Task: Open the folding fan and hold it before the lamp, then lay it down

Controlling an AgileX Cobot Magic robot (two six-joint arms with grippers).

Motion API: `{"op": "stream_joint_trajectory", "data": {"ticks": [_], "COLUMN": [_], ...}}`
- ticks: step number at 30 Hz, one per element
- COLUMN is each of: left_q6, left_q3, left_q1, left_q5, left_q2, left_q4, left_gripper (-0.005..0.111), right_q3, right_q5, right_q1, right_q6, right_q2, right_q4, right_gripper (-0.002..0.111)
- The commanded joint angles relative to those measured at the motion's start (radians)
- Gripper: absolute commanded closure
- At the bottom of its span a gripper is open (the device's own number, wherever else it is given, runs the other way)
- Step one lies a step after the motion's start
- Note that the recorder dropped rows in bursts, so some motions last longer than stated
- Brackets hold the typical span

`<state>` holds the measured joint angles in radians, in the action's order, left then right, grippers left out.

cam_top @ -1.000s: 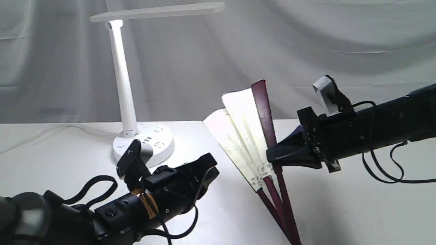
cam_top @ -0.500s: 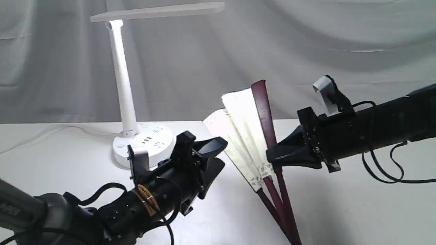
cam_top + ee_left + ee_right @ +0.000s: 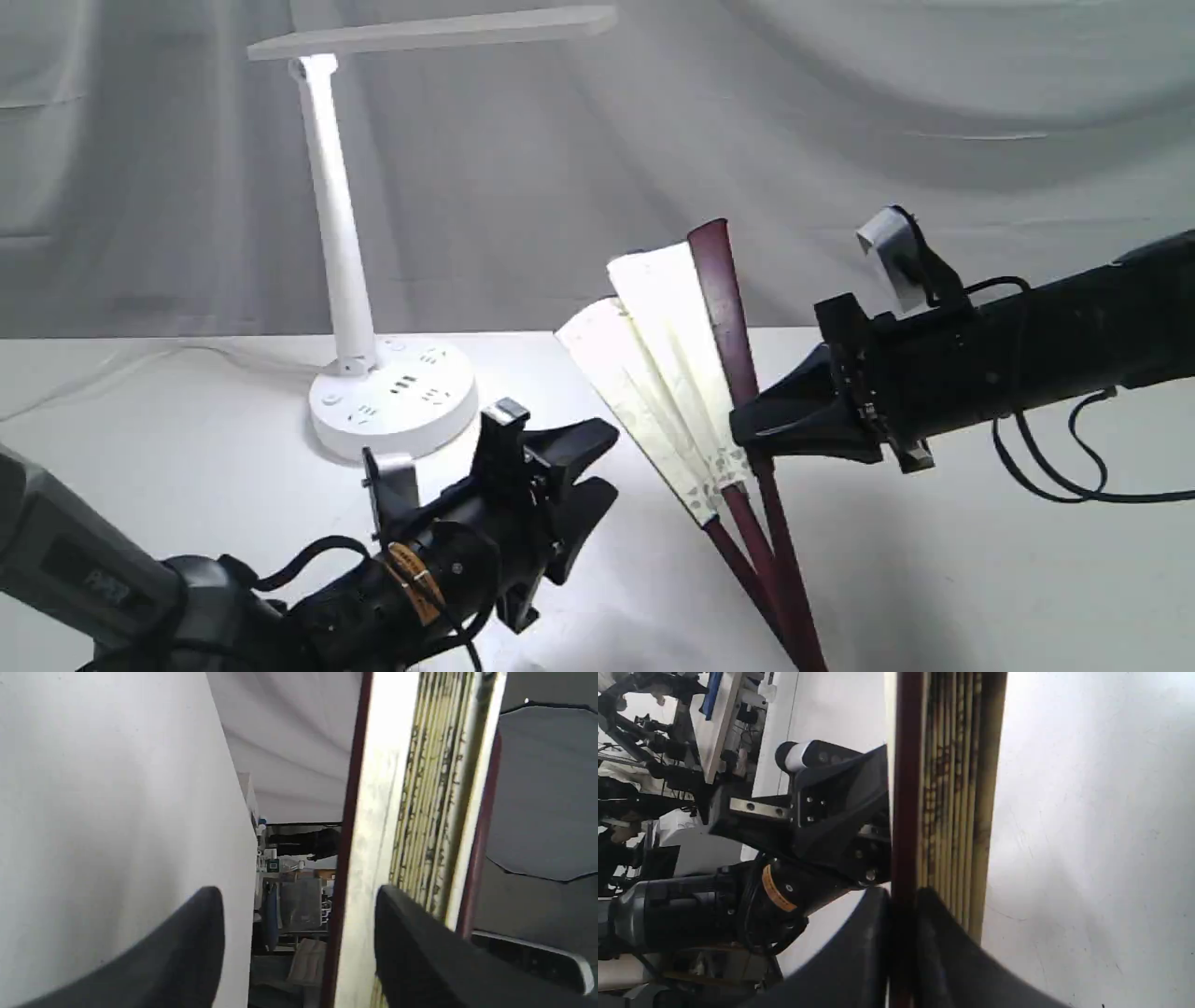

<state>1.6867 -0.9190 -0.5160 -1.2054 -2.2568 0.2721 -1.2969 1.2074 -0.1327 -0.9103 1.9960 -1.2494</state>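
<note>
My left gripper grabs the fan by its free outer guard stick (image 3: 711, 525) next. Then it spreads the folding fan open before the lamp (image 3: 331, 215).
The folding fan (image 3: 658, 327) stands nearly upright and only partly spread, its cream leaf showing a few pleats above dark maroon ribs. My right gripper (image 3: 742, 432) is shut on the fan's maroon guard (image 3: 903, 812), with the stacked pleats (image 3: 957, 788) just beside it. My left gripper (image 3: 602, 462) is open, low over the table, a short way left of the fan. In the left wrist view the fan (image 3: 420, 788) appears edge-on by one dark finger (image 3: 420, 952); no contact shows. The white lamp (image 3: 331, 215) stands at the back left, its light bar overhead.
The lamp's round base (image 3: 392, 401) with sockets sits just behind my left arm, and its cord trails off left. The white table (image 3: 980, 579) ends at a grey draped backdrop. The fan's rib ends run off the lower edge of the exterior view.
My left arm has rolled its wrist and advanced right toward the fan, its fingers now pointing at the leaf. The right gripper and fan have stayed still.
</note>
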Motion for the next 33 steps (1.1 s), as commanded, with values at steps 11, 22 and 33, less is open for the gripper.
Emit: {"op": "stream_joint_trajectory", "data": {"ticks": [11, 22, 33], "left_q6": [0.011, 0.063, 0.059], "left_q3": [-0.163, -0.210, -0.210], "left_q1": [0.000, 0.000, 0.007], "left_q5": [-0.016, -0.016, -0.016], "left_q2": [-0.046, -0.086, -0.086], "left_q4": [0.016, 0.098, 0.100], "left_gripper": [0.057, 0.062, 0.099], "right_q3": [0.003, 0.003, 0.003], "right_q5": [0.014, 0.014, 0.014], "right_q1": [-0.006, -0.006, -0.006], "right_q6": [-0.006, -0.008, -0.008], "right_q2": [-0.015, -0.015, -0.015], "right_q4": [-0.018, -0.018, -0.018], "right_gripper": [0.108, 0.108, 0.108]}}
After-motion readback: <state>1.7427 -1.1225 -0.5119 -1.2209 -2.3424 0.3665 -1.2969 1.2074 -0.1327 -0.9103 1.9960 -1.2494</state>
